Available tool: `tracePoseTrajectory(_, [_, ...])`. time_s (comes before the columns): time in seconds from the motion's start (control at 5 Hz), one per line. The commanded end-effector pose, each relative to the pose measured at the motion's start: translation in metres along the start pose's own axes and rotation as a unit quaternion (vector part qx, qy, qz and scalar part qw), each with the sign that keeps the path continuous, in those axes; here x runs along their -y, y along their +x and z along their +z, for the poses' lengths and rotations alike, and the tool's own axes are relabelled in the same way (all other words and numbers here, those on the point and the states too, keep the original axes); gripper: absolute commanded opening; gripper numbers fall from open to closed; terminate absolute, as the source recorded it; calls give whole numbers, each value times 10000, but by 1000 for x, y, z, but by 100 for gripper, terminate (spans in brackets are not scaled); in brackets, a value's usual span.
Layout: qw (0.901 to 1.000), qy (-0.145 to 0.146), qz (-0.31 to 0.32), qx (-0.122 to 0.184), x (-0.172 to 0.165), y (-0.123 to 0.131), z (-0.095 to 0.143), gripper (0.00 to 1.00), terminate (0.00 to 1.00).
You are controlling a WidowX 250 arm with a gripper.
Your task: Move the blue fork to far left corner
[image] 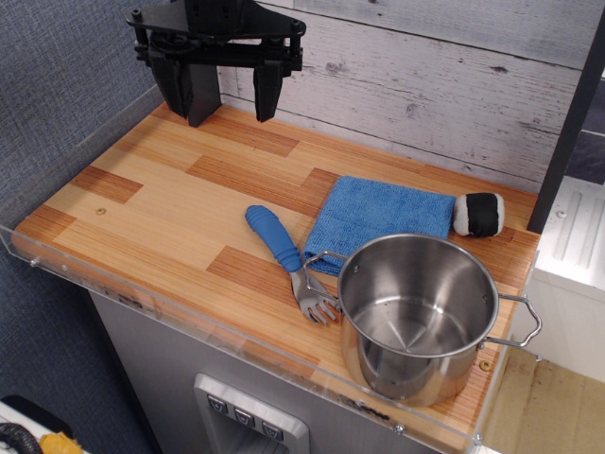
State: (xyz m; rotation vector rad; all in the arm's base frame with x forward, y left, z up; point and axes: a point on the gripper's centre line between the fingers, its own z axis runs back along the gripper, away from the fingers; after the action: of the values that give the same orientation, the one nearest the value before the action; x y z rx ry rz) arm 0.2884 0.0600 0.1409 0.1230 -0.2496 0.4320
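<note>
The fork needs to move to the far left corner of the table, so my gripper should grab it by its blue handle [271, 235] next.
The blue fork [285, 255] lies flat on the wood-plank tabletop, blue handle pointing up-left and silver tines [318, 302] toward the front, right beside the steel pot's handle. My gripper [230, 102] hangs open and empty above the far left corner [189, 118] of the table, where the grey textured wall meets the whitewashed plank wall. Its two black fingers point down with a clear gap between them. The gripper is well away from the fork, up and to the left of it.
A steel pot [418, 317] stands at the front right, its left handle almost touching the fork's tines. A folded blue cloth [378, 219] lies behind the fork. A black-and-white sushi roll [478, 214] sits at the far right. A clear acrylic lip [142, 288] edges the table.
</note>
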Motion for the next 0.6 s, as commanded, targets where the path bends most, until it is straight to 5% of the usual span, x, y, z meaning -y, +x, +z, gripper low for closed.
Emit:
tracePoseTrajectory(0.0, [10000,0,0,0,0,0,0,100,0])
tracePoseTrajectory(0.4, [9824,391,1785,-398,-21,9,5,100,0])
